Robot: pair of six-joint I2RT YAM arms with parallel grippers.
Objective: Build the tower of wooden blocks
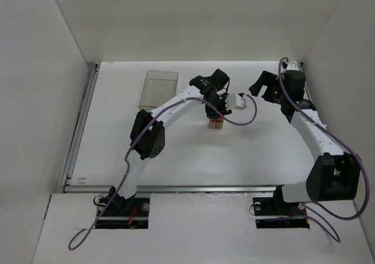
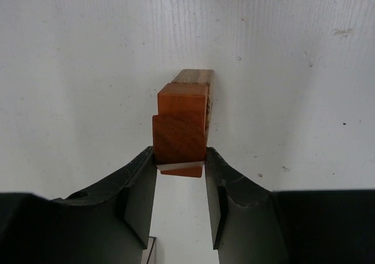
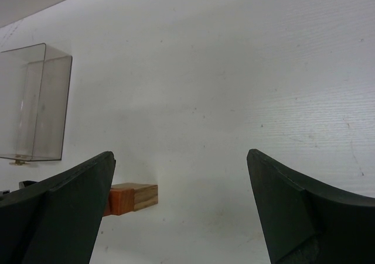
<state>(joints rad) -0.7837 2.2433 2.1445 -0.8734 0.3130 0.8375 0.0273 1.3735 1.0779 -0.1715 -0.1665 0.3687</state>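
The reddish-orange block is squarely over the cluster, so I should let go of it with my left gripper now. It would stay on the wood block tower (image 1: pixel 215 123).
The wood block tower (image 1: pixel 215 123) is a small cluster of blocks on the white table, just below my left gripper (image 1: pixel 217 113). In the left wrist view my left gripper (image 2: pixel 179 153) is shut on a reddish-orange block (image 2: pixel 179 136), with both fingertips pressed against its sides. Beyond it are a second reddish block (image 2: pixel 183 99) and a tan block (image 2: pixel 196 75), touching it. My right gripper (image 1: pixel 261 87) stands wide open to the right of the blocks. Nothing lies between the fingers of that right gripper (image 3: pixel 180 156), and the blocks (image 3: pixel 130 197) show past its left finger.
A clear plastic box (image 1: pixel 158 88) stands at the back left of the table; the same clear plastic box (image 3: pixel 35 100) appears in the right wrist view too. White walls close in the table on three sides. A purple cable hangs from each arm.
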